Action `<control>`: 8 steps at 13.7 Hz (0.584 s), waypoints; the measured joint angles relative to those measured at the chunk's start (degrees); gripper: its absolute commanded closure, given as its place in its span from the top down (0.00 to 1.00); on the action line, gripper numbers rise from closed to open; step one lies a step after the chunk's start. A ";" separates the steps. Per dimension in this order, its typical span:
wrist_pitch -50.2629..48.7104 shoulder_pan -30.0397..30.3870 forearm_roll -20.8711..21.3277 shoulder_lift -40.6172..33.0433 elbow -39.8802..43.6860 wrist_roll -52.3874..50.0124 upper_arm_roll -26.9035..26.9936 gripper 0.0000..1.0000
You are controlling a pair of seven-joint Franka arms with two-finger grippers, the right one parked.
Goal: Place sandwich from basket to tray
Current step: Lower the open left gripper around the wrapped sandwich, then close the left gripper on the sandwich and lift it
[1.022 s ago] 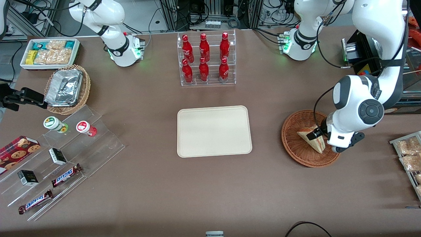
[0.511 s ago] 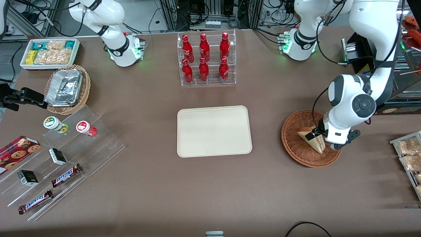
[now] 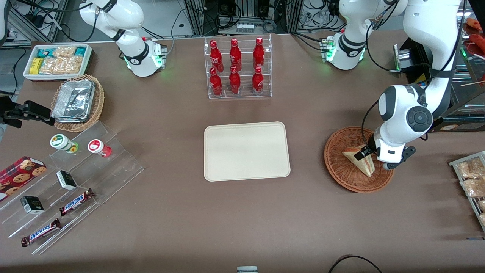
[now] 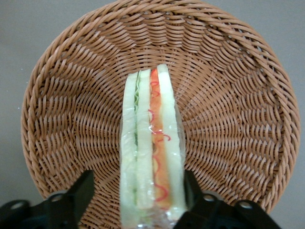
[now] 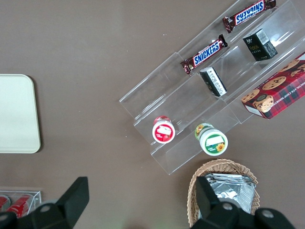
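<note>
The left gripper grabs the sandwich by its narrow end (image 4: pixel 152 198) next, to place it on the cream tray.
The sandwich (image 3: pixel 358 161), a pale wedge with red and orange filling, stands on edge in the reddish-brown wicker basket (image 3: pixel 335 163) toward the working arm's end of the table. My left gripper (image 3: pixel 368 156) is down in the basket, open, with its fingers on either side of the sandwich. In the left wrist view the sandwich (image 4: pixel 152 143) stands between the two black fingers (image 4: pixel 82 191) over the basket (image 4: pixel 71 95). One finger is against the bread and the other stands apart from it. The cream tray (image 3: pixel 246 151) lies bare at the table's middle.
A clear rack of red bottles (image 3: pixel 237 68) stands farther from the camera than the tray. Snack packets (image 3: pixel 470 178) lie at the working arm's table edge. A clear stepped shelf (image 3: pixel 72 182) with candy bars, a tan foil basket (image 3: pixel 77 102) and a white bin (image 3: pixel 57 60) are at the parked arm's end.
The left arm's wrist and elbow have drawn in and lowered over the basket. The gripper stays around the sandwich, shifted slightly farther from the camera. The sandwich has not moved.
</note>
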 measured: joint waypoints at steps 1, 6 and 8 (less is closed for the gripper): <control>0.04 0.00 -0.02 0.00 -0.10 -1.22 0.00 0.14; 0.17 -0.07 -0.02 0.00 -0.28 -4.68 -0.06 0.00; 0.03 -0.08 -0.02 -0.04 -0.21 -4.72 -0.07 0.00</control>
